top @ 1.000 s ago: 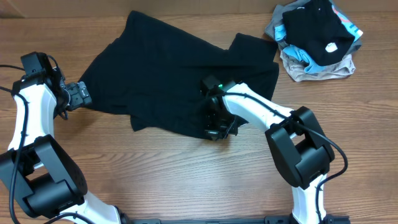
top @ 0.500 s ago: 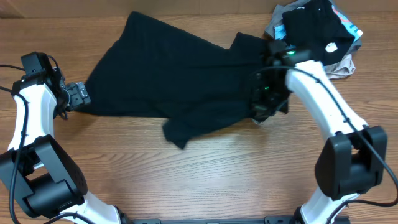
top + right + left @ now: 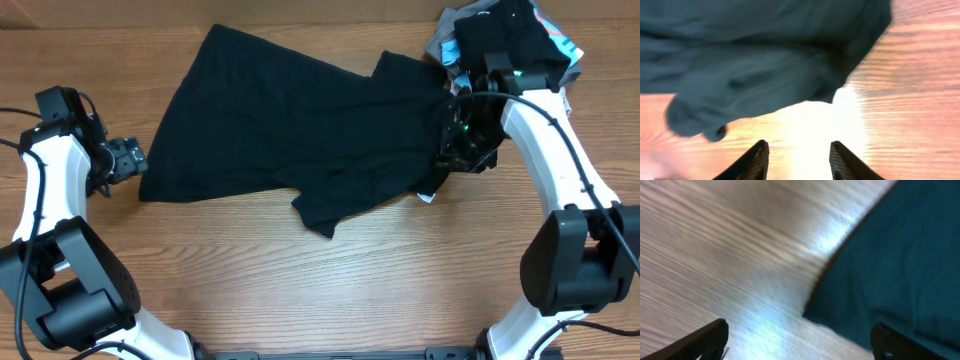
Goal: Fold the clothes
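The robot's right gripper should next grab the clothes at the loose flap at the near edge (image 3: 319, 215) of the clothes (image 3: 290, 140), so that both grippers can spread them out for folding.
The clothes (image 3: 290, 140), a large black garment, lie spread across the middle of the table, with a small white label (image 3: 427, 197) at the lower right edge. My left gripper (image 3: 128, 160) stands open just left of the garment's left corner. In the left wrist view the cloth (image 3: 890, 255) lies ahead and to the right of my left gripper (image 3: 800, 345), with bare wood between its fingers. My right gripper (image 3: 462, 150) hovers at the garment's right edge. In the right wrist view my right gripper (image 3: 799, 157) is open and empty, with the cloth's edge (image 3: 765, 60) just beyond its tips.
A pile of other garments (image 3: 510, 60), grey, light-blue and beige with a black one on top, sits at the back right corner, close behind my right arm. The table (image 3: 330, 280) shows bare wood along the front.
My right gripper has pulled the garment's lower part to the right, spreading it out, then opened and let go. The left gripper has barely moved.
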Robot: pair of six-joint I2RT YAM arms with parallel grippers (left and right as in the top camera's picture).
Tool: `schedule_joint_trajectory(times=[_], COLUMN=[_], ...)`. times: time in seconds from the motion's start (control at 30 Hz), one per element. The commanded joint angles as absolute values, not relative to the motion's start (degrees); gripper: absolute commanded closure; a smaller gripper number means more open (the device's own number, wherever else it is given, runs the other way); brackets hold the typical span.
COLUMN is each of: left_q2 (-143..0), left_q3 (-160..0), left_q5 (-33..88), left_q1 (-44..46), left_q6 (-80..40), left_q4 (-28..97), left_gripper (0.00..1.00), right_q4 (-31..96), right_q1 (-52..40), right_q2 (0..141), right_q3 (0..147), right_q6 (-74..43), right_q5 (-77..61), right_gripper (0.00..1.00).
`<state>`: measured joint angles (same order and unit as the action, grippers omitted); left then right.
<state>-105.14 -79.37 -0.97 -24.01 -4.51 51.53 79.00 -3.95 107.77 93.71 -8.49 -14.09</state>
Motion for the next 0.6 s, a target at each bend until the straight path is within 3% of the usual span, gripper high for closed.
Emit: schedule_joint_trajectory(times=[0.0,0.07,0.13,0.37,0.57], left_q2=[-104.47,-104.47,-104.47,-104.51,-104.51], left_q3=[-78.89,-78.89,-78.78,-75.66,-66.72], left_q5=[8.62,10.57,10.39,10.59,10.83], left_q1=[-24.75,-24.77,-24.75,-24.8,-25.61], left_q6=[-5.82,-5.74,-4.82,-4.67,-9.28], left_q4=[53.76,54.26,54.15,51.96,42.94], left_gripper=[0.12,0.12,0.12,0.16,0.16], right_q4=[79.83,79.68,78.48,70.65,66.41], right_q1=[-8.05,-12.36,-16.58,-28.56,-35.33], right_q2=[106.0,105.84,105.95,108.75,114.59], right_q3=[99.94,101.54,101.36,97.65,97.54], right_q6=[-7.44,-7.68,-8.21,-17.67,-20.27], right_q5=[-18.79,-19.11,-18.48,-13.76,-13.63], right_gripper=[0.48,0.33,0.28,0.32,0.32])
